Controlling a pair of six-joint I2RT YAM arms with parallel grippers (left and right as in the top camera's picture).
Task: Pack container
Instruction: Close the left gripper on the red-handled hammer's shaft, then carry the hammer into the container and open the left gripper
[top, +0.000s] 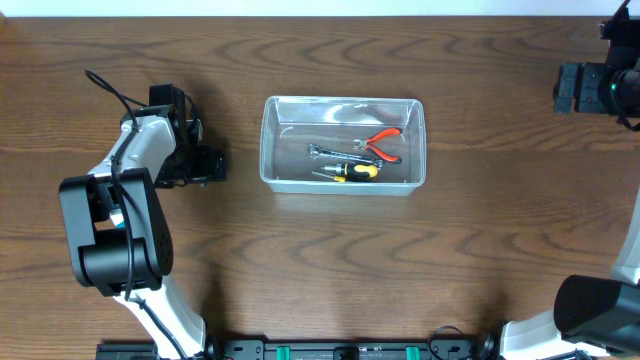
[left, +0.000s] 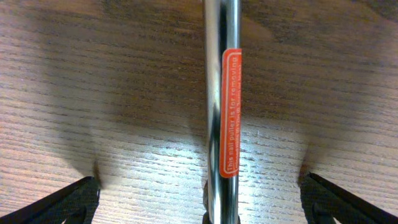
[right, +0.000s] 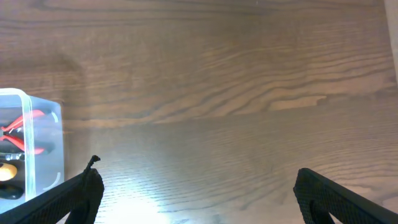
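Note:
The chrome bar (left: 223, 176) lies between my left gripper's open fingers and closing now would catch the bar, so it is time for that gripper to close on it.
The clear plastic container (top: 268, 140) stands at the table's middle. In it lie red-handled pliers (top: 383, 143), a yellow-and-black screwdriver (top: 355, 171) and a small metal wrench (top: 330, 150). My left gripper (top: 205, 163) is low over the table, left of the container. In the left wrist view it (left: 199, 179) is open, its fingers wide on either side of a chrome bar with an orange label (left: 222, 93) that lies on the wood. The bar is hidden in the overhead view. My right gripper (top: 590, 88) is at the far right, open and empty (right: 198, 174). The container's corner (right: 46, 124) shows at its left.
The table is brown and wooden. The left arm's base (top: 234, 349) stands at the front left. The right arm's base (top: 600, 305) stands at the front right.

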